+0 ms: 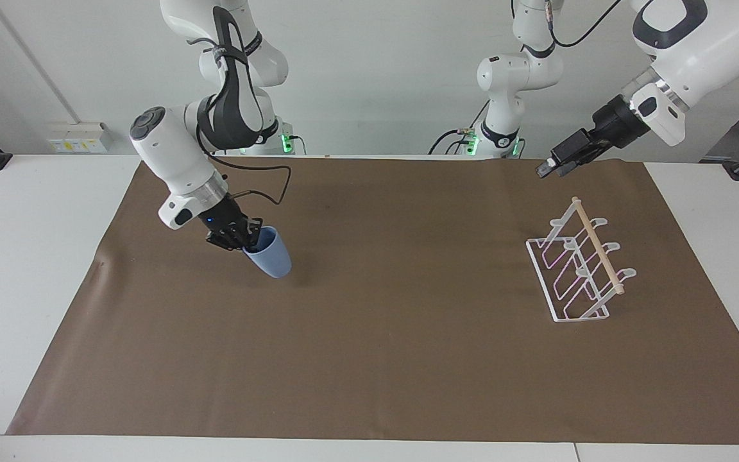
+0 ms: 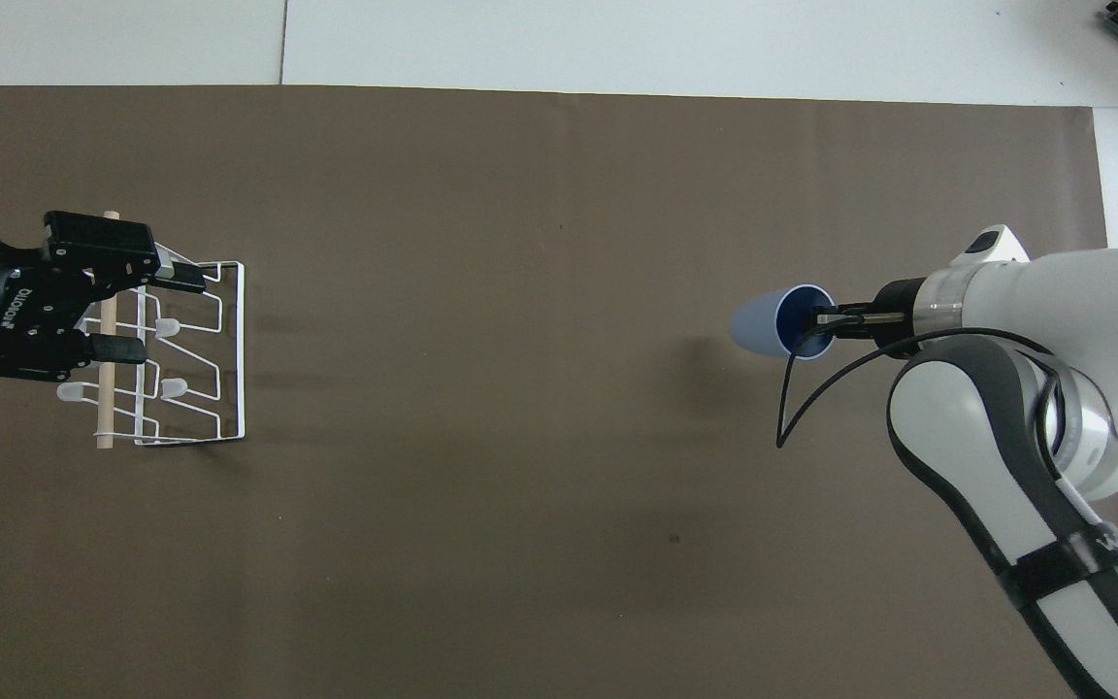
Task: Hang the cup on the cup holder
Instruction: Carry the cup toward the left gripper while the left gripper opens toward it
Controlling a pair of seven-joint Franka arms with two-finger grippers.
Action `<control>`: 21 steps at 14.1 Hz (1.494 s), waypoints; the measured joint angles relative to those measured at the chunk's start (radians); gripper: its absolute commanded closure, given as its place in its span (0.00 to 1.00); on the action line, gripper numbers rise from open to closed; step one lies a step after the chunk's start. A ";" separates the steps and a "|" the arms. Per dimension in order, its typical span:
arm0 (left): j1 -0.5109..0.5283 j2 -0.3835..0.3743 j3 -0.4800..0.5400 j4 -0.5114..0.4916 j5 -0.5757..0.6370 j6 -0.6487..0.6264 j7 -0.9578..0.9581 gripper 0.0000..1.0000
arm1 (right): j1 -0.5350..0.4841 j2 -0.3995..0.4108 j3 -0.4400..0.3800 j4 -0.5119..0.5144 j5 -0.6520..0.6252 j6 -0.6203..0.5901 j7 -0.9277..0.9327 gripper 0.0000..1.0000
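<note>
I will grab the cup by its base end [image 2: 752, 325] with my left gripper, as it sticks out free and my right fingertips fill the cup's rim.
The light-blue cup [image 1: 270, 256] hangs tilted in my right gripper [image 1: 244, 239], which is shut on its rim with one finger inside, a little above the brown mat toward the right arm's end. In the overhead view the cup [image 2: 763, 322] points its base away from the right gripper [image 2: 826, 320]. The white wire cup holder [image 1: 595, 247] with its wooden dowel stands on the mat toward the left arm's end; it also shows in the overhead view [image 2: 241, 359]. My left gripper [image 1: 552, 168] is open and empty in the air over the cup holder [image 2: 169, 317].
A brown mat [image 1: 408, 353] covers most of the white table [image 1: 23, 256]. Nothing else lies on the mat [image 2: 520, 485] between the cup and the cup holder.
</note>
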State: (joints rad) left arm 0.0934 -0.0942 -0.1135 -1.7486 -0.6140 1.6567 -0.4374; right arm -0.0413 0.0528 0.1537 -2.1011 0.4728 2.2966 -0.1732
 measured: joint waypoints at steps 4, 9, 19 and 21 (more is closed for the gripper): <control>-0.003 -0.034 -0.005 -0.070 -0.080 0.052 -0.151 0.00 | 0.004 0.000 0.099 0.002 0.219 -0.001 -0.029 1.00; -0.065 -0.092 -0.014 -0.225 -0.313 0.222 -0.470 0.00 | 0.005 -0.001 0.156 0.025 0.445 -0.090 -0.121 1.00; -0.170 -0.100 -0.017 -0.343 -0.471 0.378 -0.774 0.00 | 0.005 -0.010 0.263 0.069 0.899 -0.046 -0.251 1.00; -0.217 -0.100 -0.018 -0.345 -0.472 0.414 -0.808 0.00 | 0.008 -0.011 0.279 0.089 0.923 -0.042 -0.251 1.00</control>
State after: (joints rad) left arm -0.1235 -0.1941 -0.1310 -2.0941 -1.0856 2.0703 -1.2455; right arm -0.0333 0.0418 0.4323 -2.0120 1.3955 2.2541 -0.4245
